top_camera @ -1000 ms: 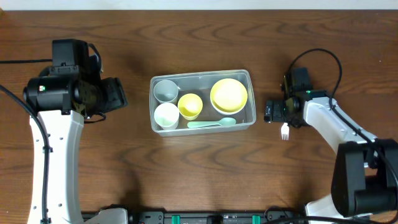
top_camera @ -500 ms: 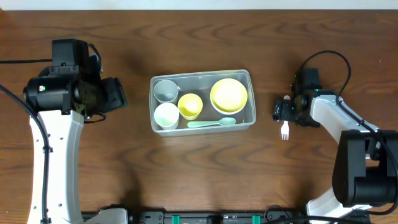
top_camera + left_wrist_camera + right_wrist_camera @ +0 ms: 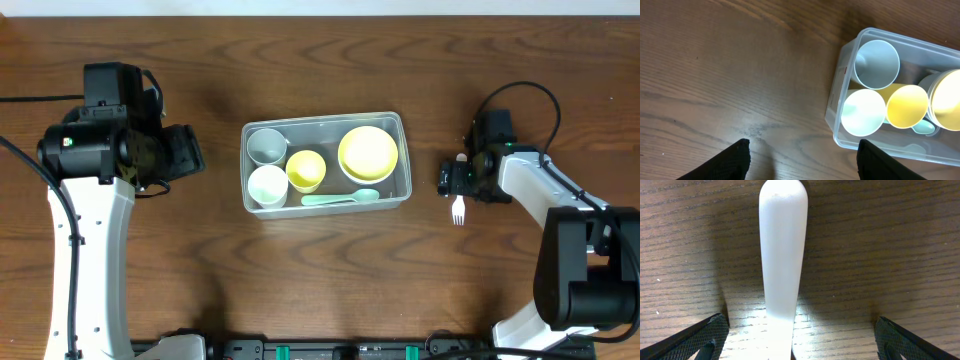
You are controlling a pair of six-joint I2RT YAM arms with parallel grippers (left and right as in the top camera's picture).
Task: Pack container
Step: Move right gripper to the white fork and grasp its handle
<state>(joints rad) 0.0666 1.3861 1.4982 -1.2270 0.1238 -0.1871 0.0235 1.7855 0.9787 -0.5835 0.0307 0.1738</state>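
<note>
My right gripper should close on the fork's handle now. The white fork's narrow handle (image 3: 780, 322) is between my right gripper's open fingers, low over the table.
The clear rectangular container (image 3: 405, 150) sits mid-table and holds a grey cup, a white cup, a yellow cup, a yellow bowl and a mint spoon. It also shows at the right of the left wrist view (image 3: 836, 107). A white fork (image 3: 458, 208) lies on the table to the container's right; its handle (image 3: 782, 245) runs between my right gripper's (image 3: 799, 337) open fingers, low over the table. My left gripper (image 3: 802, 160) is open and empty, left of the container.
The dark wood table (image 3: 320, 280) carries nothing else. A black cable (image 3: 520, 90) loops above the right arm. The table's far edge runs along the top of the overhead view.
The right gripper has drawn back to the right, away from the container, and now sits over the fork's handle. The left arm has not moved.
</note>
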